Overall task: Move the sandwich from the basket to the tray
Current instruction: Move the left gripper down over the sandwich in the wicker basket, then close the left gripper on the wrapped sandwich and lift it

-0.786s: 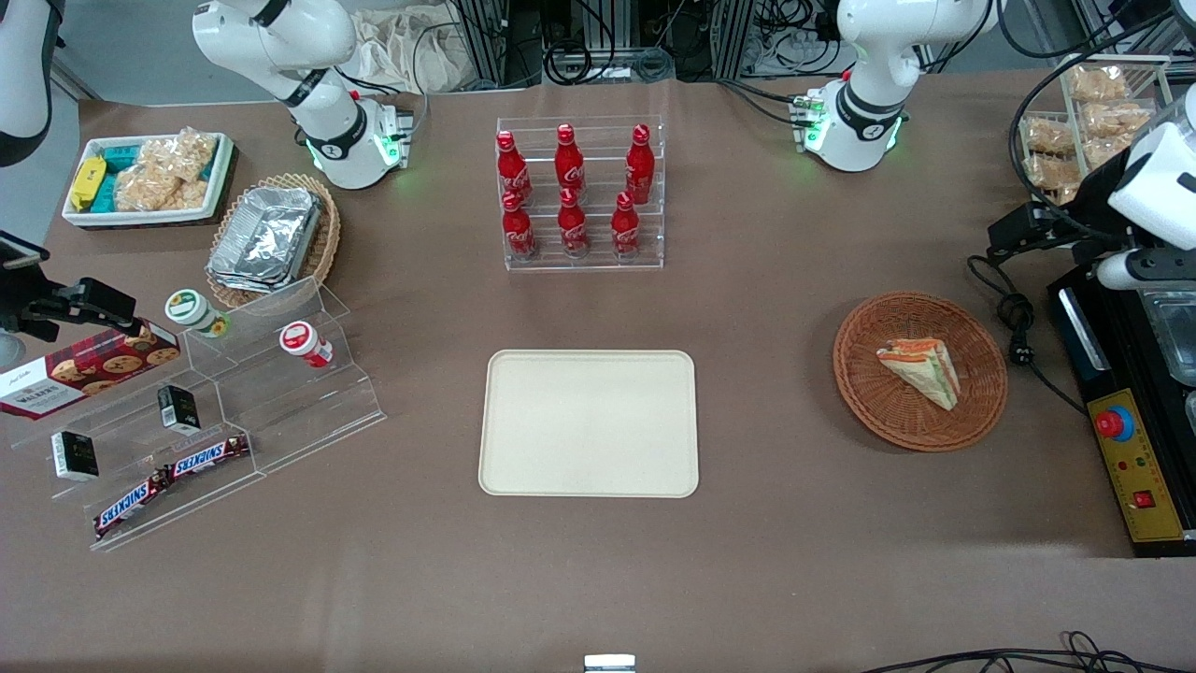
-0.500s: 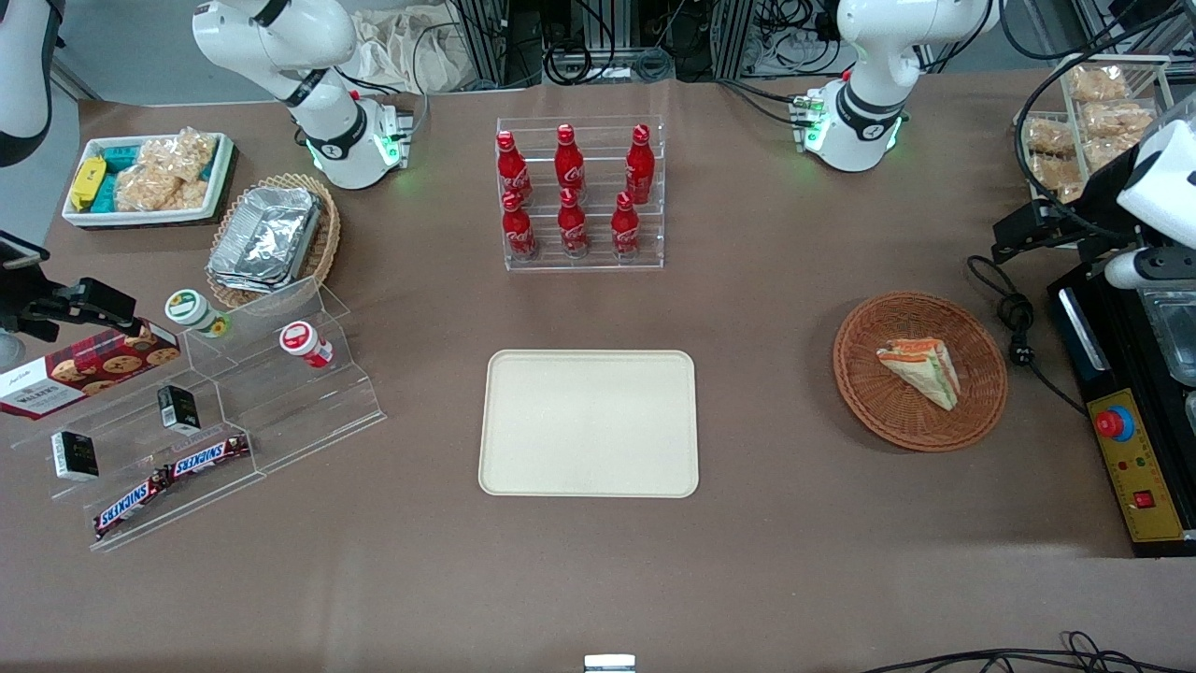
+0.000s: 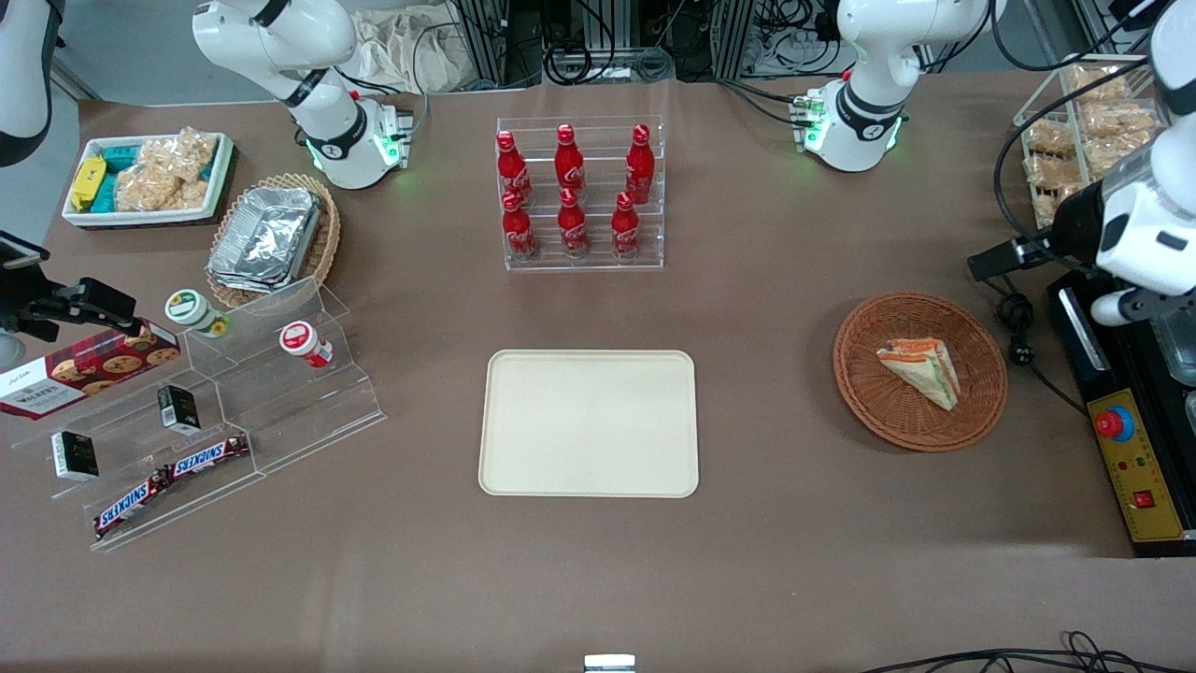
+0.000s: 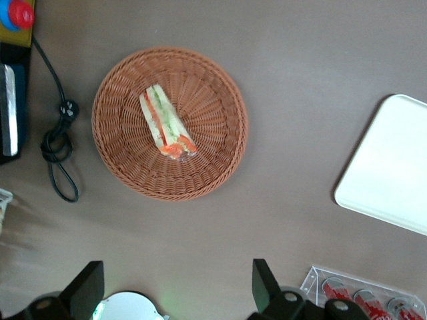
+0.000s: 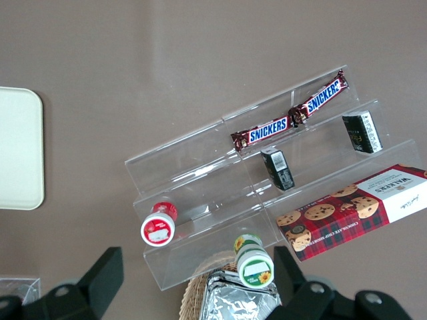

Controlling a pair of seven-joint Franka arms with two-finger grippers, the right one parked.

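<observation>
To place the sandwich (image 3: pixel 920 369) on the cream tray (image 3: pixel 589 422), my left gripper next needs to pick up the sandwich by its two white-bread sides.
The sandwich (image 3: pixel 920 369), a wrapped white-bread wedge with green and orange-red filling, lies in the round reddish-brown basket (image 3: pixel 878 402) toward the working arm's end of the table. The cream tray (image 3: pixel 589 422) lies bare in the middle of the table, beside the basket. My left gripper (image 3: pixel 990 259) hangs high above the table, a little farther from the front camera than the basket. In the left wrist view the gripper (image 4: pixel 175 290) is open and empty, apart from the sandwich (image 4: pixel 165 127), the basket (image 4: pixel 213 120) and the tray (image 4: pixel 393 173).
A black control box (image 3: pixel 1126 449) with a red button and a coiled cable (image 3: pixel 1018 327) lie beside the basket. A rack of red bottles (image 3: pixel 579 192) stands farther back than the tray. An acrylic step shelf (image 3: pixel 215 402) and a tan foil-container basket (image 3: pixel 276 238) sit toward the parked arm's end.
The left arm's wrist has turned and shifted slightly toward the basket and the front camera. The sandwich, basket and tray have not moved.
</observation>
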